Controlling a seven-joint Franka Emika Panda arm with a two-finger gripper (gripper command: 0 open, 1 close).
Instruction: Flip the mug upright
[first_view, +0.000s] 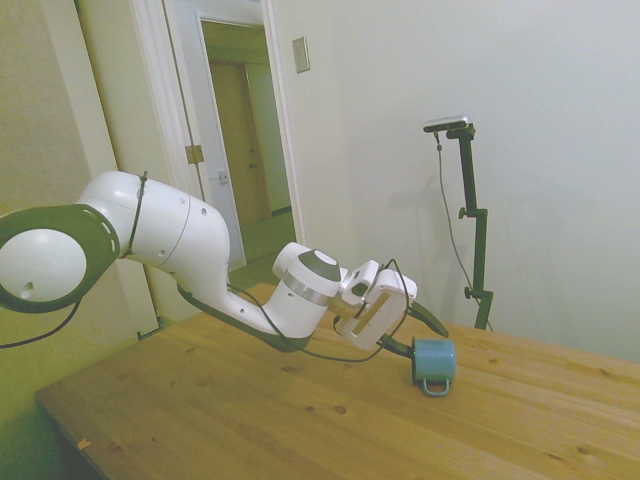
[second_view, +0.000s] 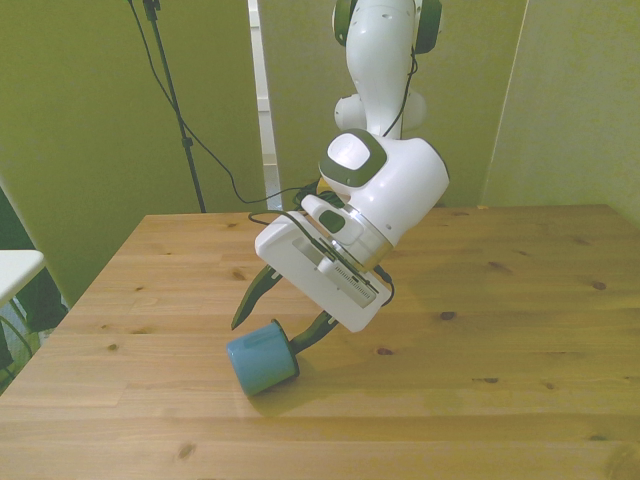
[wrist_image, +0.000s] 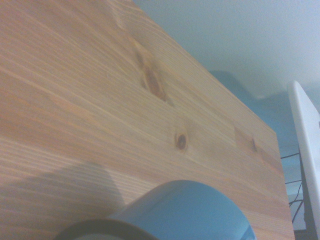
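I will next pinch the mug by its narrow dark rim to flip it upright, since the mug's round body (second_view: 259, 361) is about as wide as my open fingers.
The light-blue mug (second_view: 262, 358) lies tipped over on the wooden table (second_view: 480, 330), its closed base toward the front view's lower left. In the side view the mug (first_view: 434, 362) has its thin loop handle (first_view: 436, 388) down against the wood. My gripper (second_view: 267, 336) is angled down low over the table with its dark fingers spread wide, so it is open. One fingertip (second_view: 303, 340) touches the mug at its rim end; the other (second_view: 243, 312) hangs free beside it. The wrist view shows the mug's (wrist_image: 195, 210) blue wall and dark rim from close by.
A white surface (second_view: 15, 270) stands off the table at the front view's left. The table's edge (first_view: 70, 425) lies under my arm's elbow in the side view. A doorway (first_view: 245, 150) opens behind the arm.
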